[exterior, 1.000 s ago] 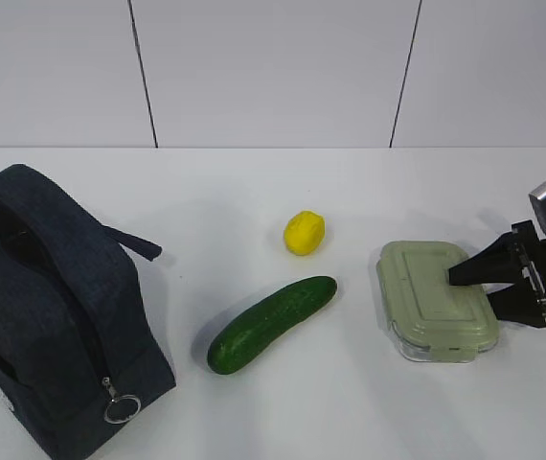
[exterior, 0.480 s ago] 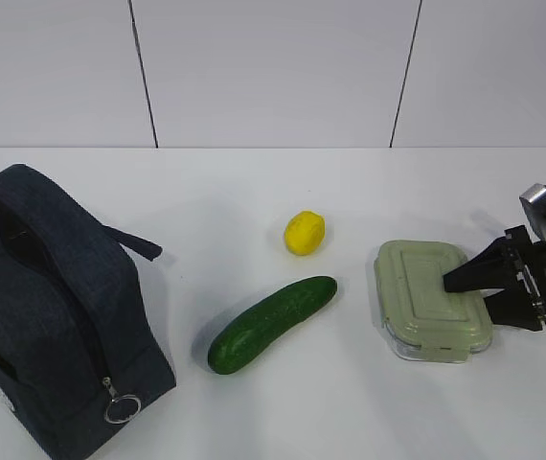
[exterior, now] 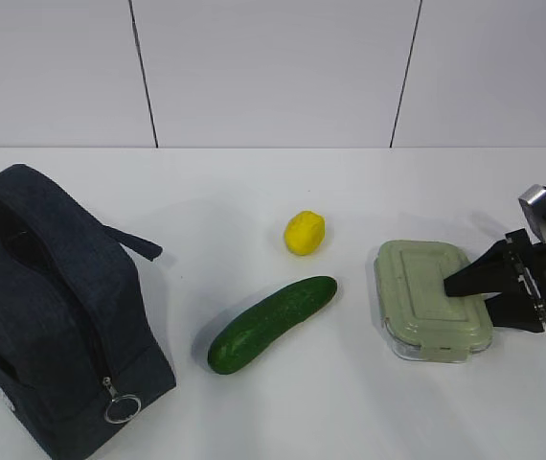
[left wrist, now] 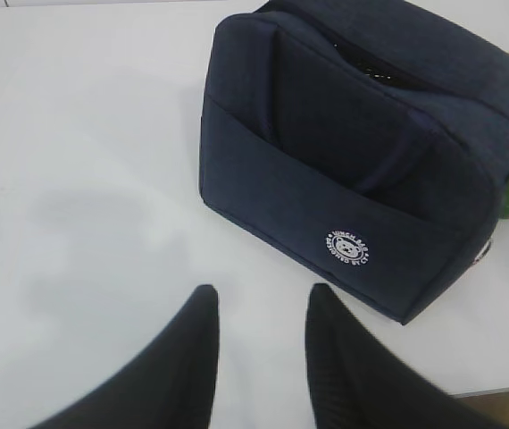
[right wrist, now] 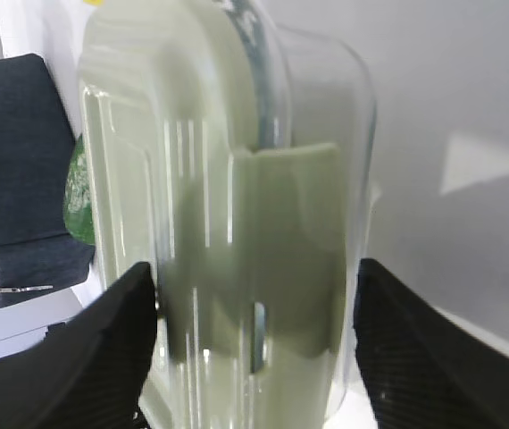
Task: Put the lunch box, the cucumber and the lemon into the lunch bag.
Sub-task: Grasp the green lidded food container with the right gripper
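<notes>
The lunch box needs to go into the lunch bag (exterior: 43,287), so next I need to grab it by its long side (exterior: 474,311) with my right gripper to pack it.
The lunch box (exterior: 426,292) with its pale green lid is over the table at the right. My right gripper (exterior: 465,297) is closed on its right end, one finger over the lid and one under the box. In the right wrist view the lunch box (right wrist: 219,179) fills the space between the two fingers of the gripper (right wrist: 256,268), against both. The cucumber (exterior: 271,323) lies at the centre and the lemon (exterior: 304,232) behind it. The navy lunch bag (exterior: 43,287) stands at the left. My left gripper (left wrist: 262,293) is open and empty, in front of the bag (left wrist: 353,143).
The bag's zipper runs along its top, with the metal ring pull (exterior: 121,408) hanging at the near end. A loop handle (exterior: 134,242) sticks out toward the lemon. The white table (exterior: 254,182) ends at a white panelled wall behind.
The lunch box has shifted slightly left and turned a little. My right gripper has moved slightly left with it, still around its right end. The other things have not moved.
</notes>
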Robot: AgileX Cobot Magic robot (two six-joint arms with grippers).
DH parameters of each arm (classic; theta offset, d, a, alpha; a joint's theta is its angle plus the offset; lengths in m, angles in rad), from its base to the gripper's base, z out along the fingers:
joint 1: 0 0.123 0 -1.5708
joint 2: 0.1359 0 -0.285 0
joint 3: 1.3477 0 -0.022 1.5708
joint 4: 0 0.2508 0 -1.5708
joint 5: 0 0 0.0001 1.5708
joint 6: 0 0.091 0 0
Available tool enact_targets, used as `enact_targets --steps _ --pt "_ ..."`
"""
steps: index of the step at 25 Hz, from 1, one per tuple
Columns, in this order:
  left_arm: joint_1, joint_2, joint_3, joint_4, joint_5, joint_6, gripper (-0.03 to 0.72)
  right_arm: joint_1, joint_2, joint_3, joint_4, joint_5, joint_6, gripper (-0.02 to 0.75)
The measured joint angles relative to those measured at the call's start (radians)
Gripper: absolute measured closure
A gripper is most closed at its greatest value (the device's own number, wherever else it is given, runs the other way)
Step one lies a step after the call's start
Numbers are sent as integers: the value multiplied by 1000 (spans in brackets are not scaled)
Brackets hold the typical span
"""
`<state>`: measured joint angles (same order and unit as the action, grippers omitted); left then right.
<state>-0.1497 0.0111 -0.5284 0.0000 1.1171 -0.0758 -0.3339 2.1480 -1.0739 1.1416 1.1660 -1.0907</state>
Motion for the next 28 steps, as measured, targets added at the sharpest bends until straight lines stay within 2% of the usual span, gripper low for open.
enact_targets --steps 28 --pt "0 0 0 0 0 0 446 2 0 0 2 0 -15 225"
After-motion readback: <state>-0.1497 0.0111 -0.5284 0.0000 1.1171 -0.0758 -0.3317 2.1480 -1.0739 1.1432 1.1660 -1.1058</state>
